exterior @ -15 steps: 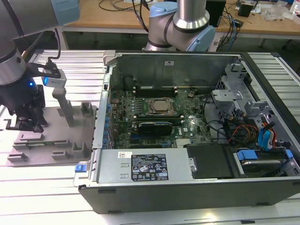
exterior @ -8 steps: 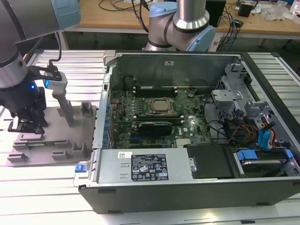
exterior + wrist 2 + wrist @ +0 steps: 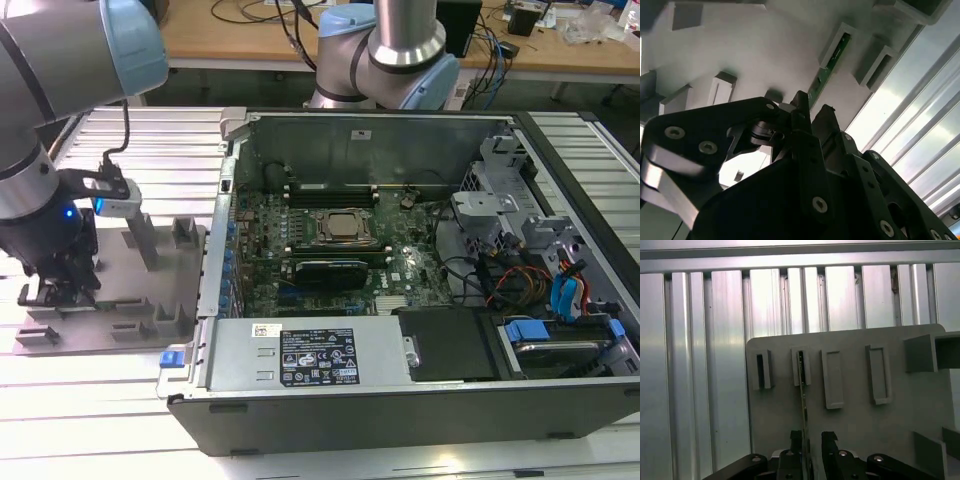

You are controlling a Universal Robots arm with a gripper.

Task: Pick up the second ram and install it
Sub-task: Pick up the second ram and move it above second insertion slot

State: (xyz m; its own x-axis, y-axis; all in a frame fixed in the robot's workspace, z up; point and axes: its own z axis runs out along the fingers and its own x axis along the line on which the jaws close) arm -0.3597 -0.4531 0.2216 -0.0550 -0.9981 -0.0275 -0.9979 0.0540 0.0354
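My gripper grips the second ram by the middle of its top edge next, to install it in the computer.
The second ram is a thin green stick standing on edge in a slot holder of the grey tray. It also appears as a green strip, the ram, in the second wrist view. My gripper is low over the tray at the exterior view's left. Its black fingers straddle the ram's middle. One finger lies right against the stick and a gap separates the other from it. The gripper reads as open, and the gripper sits just above the tray's near corner.
The open computer case lies to the exterior view's right of the tray, with the motherboard, CPU socket, a black card and memory slots inside. Upright holders rise from the tray. Another arm's base stands behind the case.
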